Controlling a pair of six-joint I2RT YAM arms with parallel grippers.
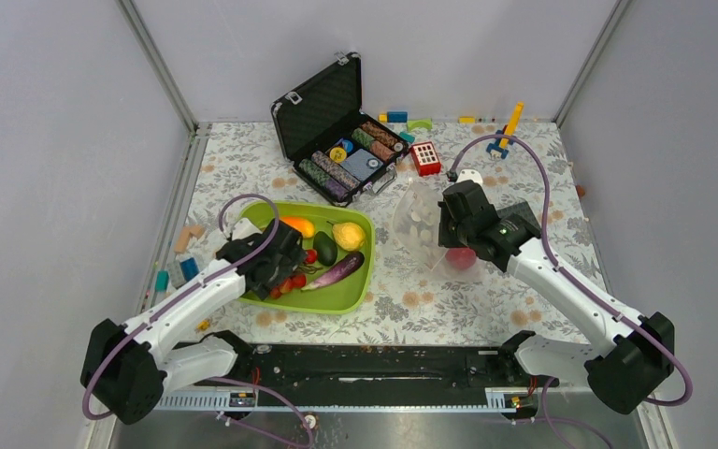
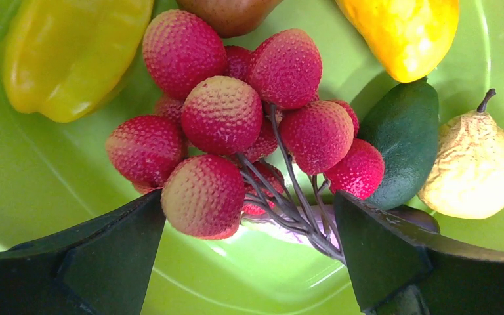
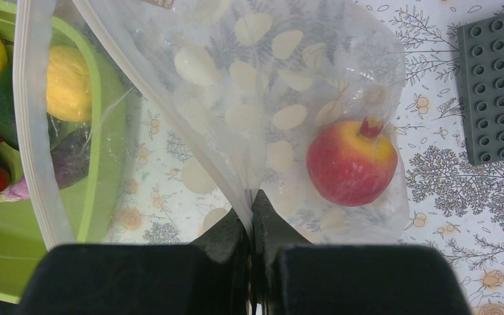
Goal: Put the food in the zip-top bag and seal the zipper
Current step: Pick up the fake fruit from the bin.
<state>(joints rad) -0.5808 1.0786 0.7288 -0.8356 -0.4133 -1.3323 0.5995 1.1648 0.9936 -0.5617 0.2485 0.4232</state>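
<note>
The berries should go into the zip-top bag with the pomegranate. My left gripper needs to grab the red berry cluster by its stem end next.
My left gripper is open over the green tray, its fingers either side of the red berry cluster and its stems, without pinching. Around the cluster lie a dark green avocado, a yellow pear, an orange-yellow fruit and a yellow pepper; the purple eggplant shows from beneath the stems. My right gripper is shut on the mouth edge of the dotted zip-top bag, holding it up. A red pomegranate sits inside the bag. The zipper runs down the left.
An open black case of poker chips stands at the back. A red block, loose coloured blocks and a yellow tool lie along the back edge. A grey studded plate lies right of the bag.
</note>
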